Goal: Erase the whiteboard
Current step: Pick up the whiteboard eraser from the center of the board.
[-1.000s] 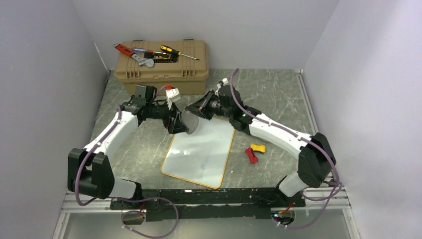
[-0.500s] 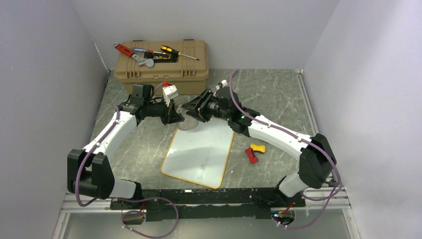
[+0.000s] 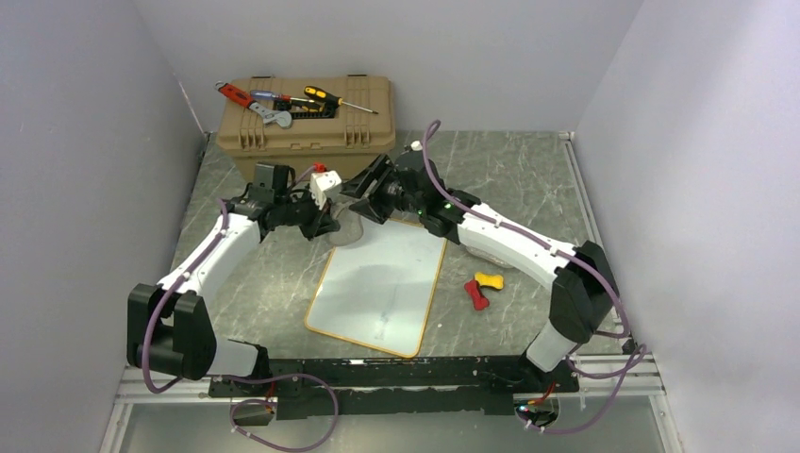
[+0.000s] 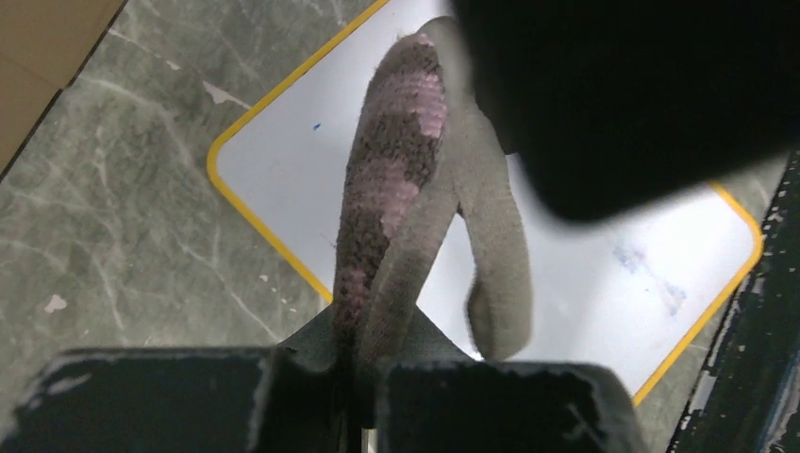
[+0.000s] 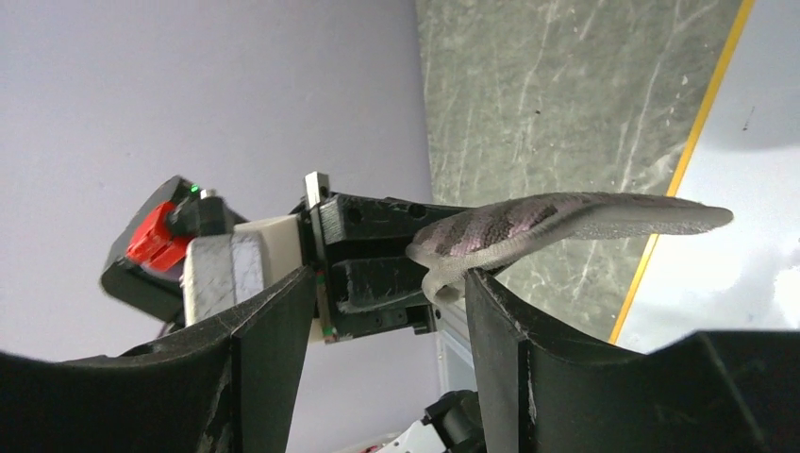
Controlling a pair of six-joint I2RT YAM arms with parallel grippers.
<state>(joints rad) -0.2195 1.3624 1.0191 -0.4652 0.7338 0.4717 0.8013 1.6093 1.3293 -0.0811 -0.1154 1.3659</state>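
The right gripper takes hold of the grey and pink eraser pad next, so the left gripper, which is holding it now, can let go.
The whiteboard (image 3: 382, 288), white with an orange-tan frame, lies flat on the table in front of both arms. In the left wrist view the whiteboard (image 4: 585, 274) bears a faint blue smudge. My left gripper (image 3: 330, 223) hovers over the board's far left corner, shut on a grey and pink whiteboard eraser (image 3: 348, 230) that hangs from it. The left wrist view shows that eraser (image 4: 396, 189) pinched between the shut jaws (image 4: 363, 382). My right gripper (image 3: 364, 194) faces the left one, open; its fingers (image 5: 387, 283) straddle the eraser's (image 5: 528, 225) end without gripping it.
A tan toolbox (image 3: 307, 121) stands at the back left with a wrench and screwdrivers (image 3: 283, 102) on its lid. A red and a yellow piece (image 3: 482, 287) lie right of the board. Walls close in on three sides.
The eraser has passed from the right gripper to the left. The left gripper shut on it; the right gripper opened and shifted toward the back left.
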